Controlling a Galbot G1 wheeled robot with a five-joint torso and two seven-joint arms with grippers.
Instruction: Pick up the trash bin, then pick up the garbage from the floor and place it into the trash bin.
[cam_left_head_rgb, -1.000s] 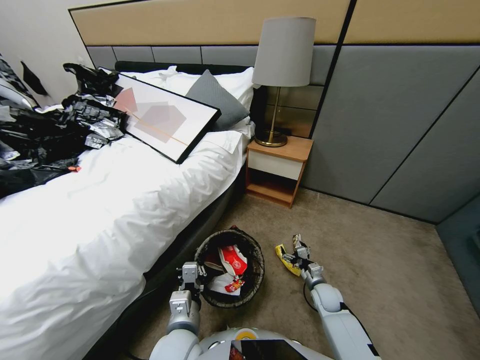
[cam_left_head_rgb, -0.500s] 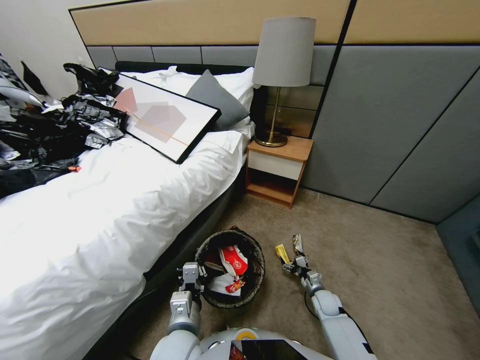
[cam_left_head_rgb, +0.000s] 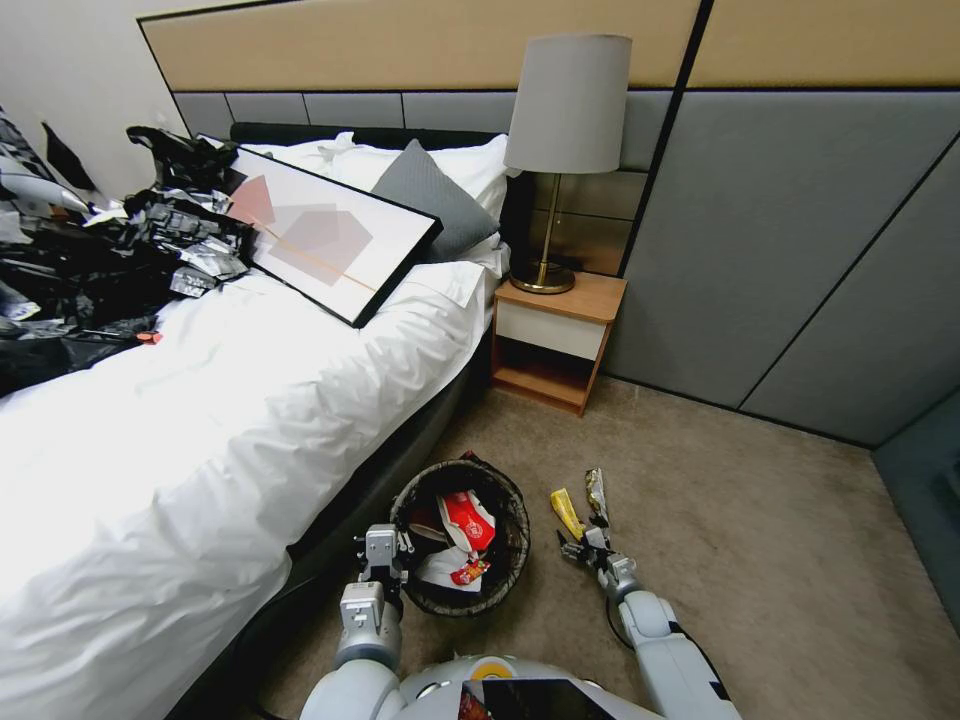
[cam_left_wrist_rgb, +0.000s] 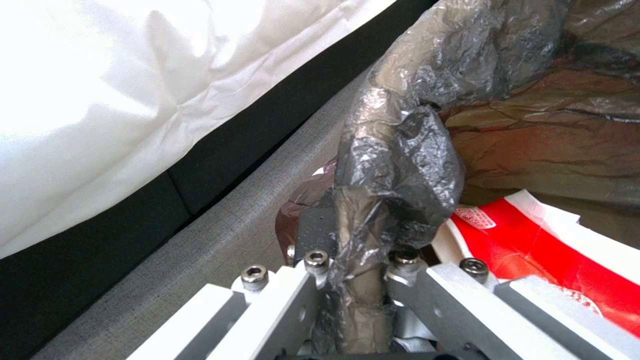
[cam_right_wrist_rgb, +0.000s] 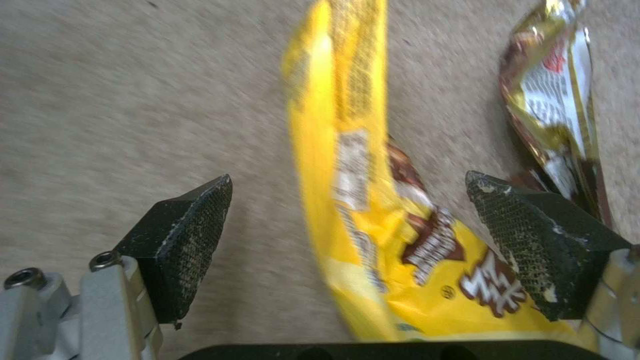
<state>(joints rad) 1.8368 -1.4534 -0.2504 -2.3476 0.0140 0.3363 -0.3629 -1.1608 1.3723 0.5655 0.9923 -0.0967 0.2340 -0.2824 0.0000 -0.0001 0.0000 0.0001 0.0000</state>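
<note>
Next, my right gripper picks up the yellow wrapper (cam_left_head_rgb: 568, 512) by its near end, to drop garbage into the trash bin (cam_left_head_rgb: 510, 560).
The trash bin (cam_left_head_rgb: 510, 560), lined with a crinkly black bag, stands on the carpet beside the bed. Red-and-white paper packs (cam_left_head_rgb: 468, 520) lie inside it. My left gripper (cam_left_head_rgb: 384, 549) is shut on its near rim (cam_left_wrist_rgb: 363, 235), pinching bag and rim together, with a red pack (cam_left_wrist_rgb: 533, 245) just beyond. On the floor beside the bin lie two pieces of garbage, a yellow wrapper (cam_left_head_rgb: 566, 511) and a silvery wrapper (cam_left_head_rgb: 597, 493). My right gripper (cam_left_head_rgb: 584, 549) sits low at their near ends. It (cam_right_wrist_rgb: 360, 225) is open, its pads straddling the yellow wrapper (cam_right_wrist_rgb: 340, 125). The silvery wrapper (cam_right_wrist_rgb: 553, 95) lies outside one pad.
The white bed (cam_left_head_rgb: 200, 420) with its dark base runs along the left, close to the bin. A framed picture (cam_left_head_rgb: 320, 235) and black bags (cam_left_head_rgb: 90, 270) lie on it. A wooden nightstand (cam_left_head_rgb: 555, 335) with a lamp (cam_left_head_rgb: 565, 110) stands ahead. Open carpet (cam_left_head_rgb: 780, 540) stretches to the right.
My right gripper has moved down to the wrappers on the floor, its pads now around the yellow one. The left gripper and the bin have stayed put.
</note>
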